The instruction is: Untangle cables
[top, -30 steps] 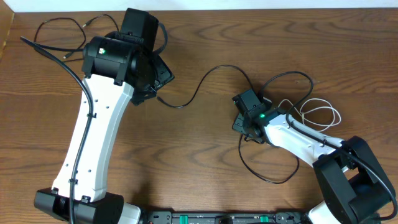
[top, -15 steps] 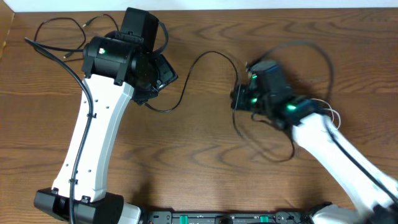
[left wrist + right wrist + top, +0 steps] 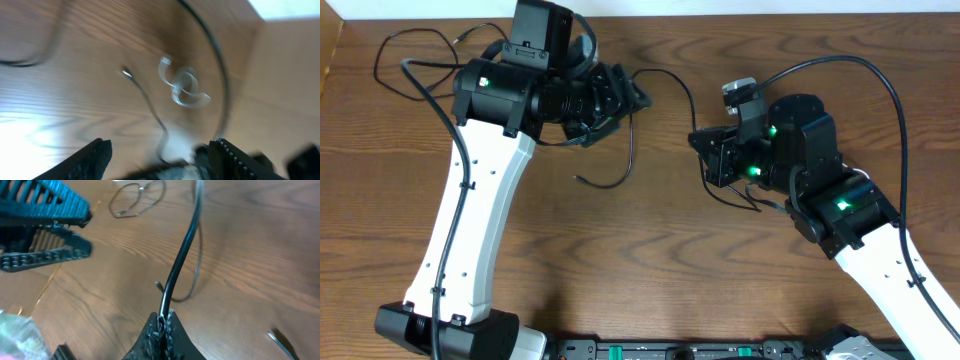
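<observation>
Tabletop shows between the cable and my left gripper's open fingers, so it's too early for my right gripper to let go of the cable. It should first rise about 4 cm while bringing the cable toward my left gripper, and keep hold until those fingers pinch it.
My right gripper [image 3: 708, 158] [image 3: 164, 317] is shut on a thin black cable [image 3: 672, 80] [image 3: 180, 265] and holds it off the table. The cable arcs up past my left gripper [image 3: 632, 92] [image 3: 162, 160], which is open and empty. Its free plug end [image 3: 580, 180] [image 3: 158, 285] [image 3: 126, 73] rests on the wood. A second thin black cable [image 3: 420, 38] [image 3: 135, 200] lies looped at the far left. A blurred white curl, likely the white cable [image 3: 182, 90], shows in the left wrist view only; in the overhead view my right arm hides it.
The wooden table [image 3: 650, 260] fills the views. A thick black robot cable [image 3: 850, 62] loops over my right arm. Another thick robot cable [image 3: 425, 90] runs beside my left arm. The table's back edge [image 3: 720, 8] is well behind my right gripper.
My right gripper has lifted and moved back and left with the black cable. My left gripper has swung up and to the right. The white cable is now hidden under my right arm.
</observation>
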